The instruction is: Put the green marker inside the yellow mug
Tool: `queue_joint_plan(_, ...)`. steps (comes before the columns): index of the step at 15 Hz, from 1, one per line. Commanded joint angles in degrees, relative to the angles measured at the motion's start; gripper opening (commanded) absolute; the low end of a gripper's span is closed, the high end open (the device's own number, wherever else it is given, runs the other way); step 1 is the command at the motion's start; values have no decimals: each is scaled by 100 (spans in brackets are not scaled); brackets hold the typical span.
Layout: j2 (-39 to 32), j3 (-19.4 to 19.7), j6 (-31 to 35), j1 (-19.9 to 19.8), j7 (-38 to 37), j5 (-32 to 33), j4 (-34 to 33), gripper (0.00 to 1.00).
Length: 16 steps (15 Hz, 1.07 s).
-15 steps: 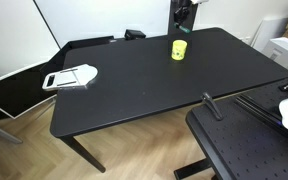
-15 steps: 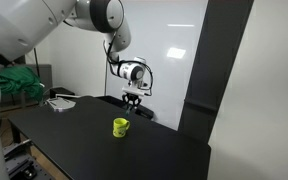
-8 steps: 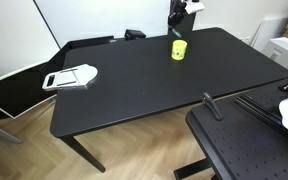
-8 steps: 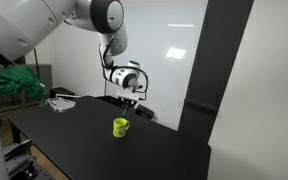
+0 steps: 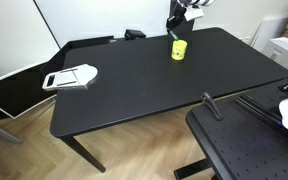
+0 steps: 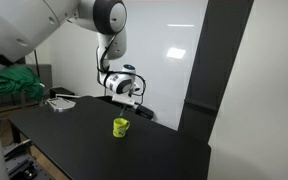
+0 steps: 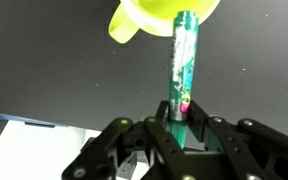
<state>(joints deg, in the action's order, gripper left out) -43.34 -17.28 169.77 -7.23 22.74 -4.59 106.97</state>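
Observation:
The robot's gripper should keep hold of the green marker, because only the marker's tip reaches the yellow mug's rim and the marker would fall beside the mug if the gripper opened now.
My gripper [image 7: 181, 125] is shut on the green marker [image 7: 184, 60] and holds it by one end. The marker points away from the jaws, and its far tip meets the rim of the yellow mug [image 7: 159, 15] at the top of the wrist view. I cannot tell whether the tip is inside. In both exterior views the gripper [image 5: 175, 22] [image 6: 126, 96] hangs tilted just above the mug [image 5: 178, 49] [image 6: 121, 127], which stands upright on the black table [image 5: 144, 85]. The marker itself shows there as a thin green stick angled down toward the mug's rim.
A white-grey flat device [image 5: 70, 76] [image 6: 59, 102] lies near the table's far end, well away from the mug. A second black perforated surface [image 5: 249, 150] and a clamp [image 5: 212, 104] sit beside the table. Green cloth [image 6: 19, 82] lies behind the arm.
The wrist has tilted and the gripper has shifted sideways over the mug, still holding the marker. The mug has not moved.

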Motion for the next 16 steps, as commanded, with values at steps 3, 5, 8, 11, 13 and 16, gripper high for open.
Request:
queue_joint_plan(3, 58, -355, 506, -465, -96, 113, 485, 6)
queue_joint_plan(5, 54, -400, 636, -562, -110, 152, 599, 6)
queue_joint_plan(8, 34, -420, 745, -662, -152, 212, 741, 6)
queue_joint_plan(11, 42, -462, 796, -809, -152, 296, 889, 6)
queue_joint_plan(13, 23, -426, 760, -802, -190, 320, 920, 6)
queue_joint_plan(16, 20, -377, 729, -795, -230, 385, 940, 56)
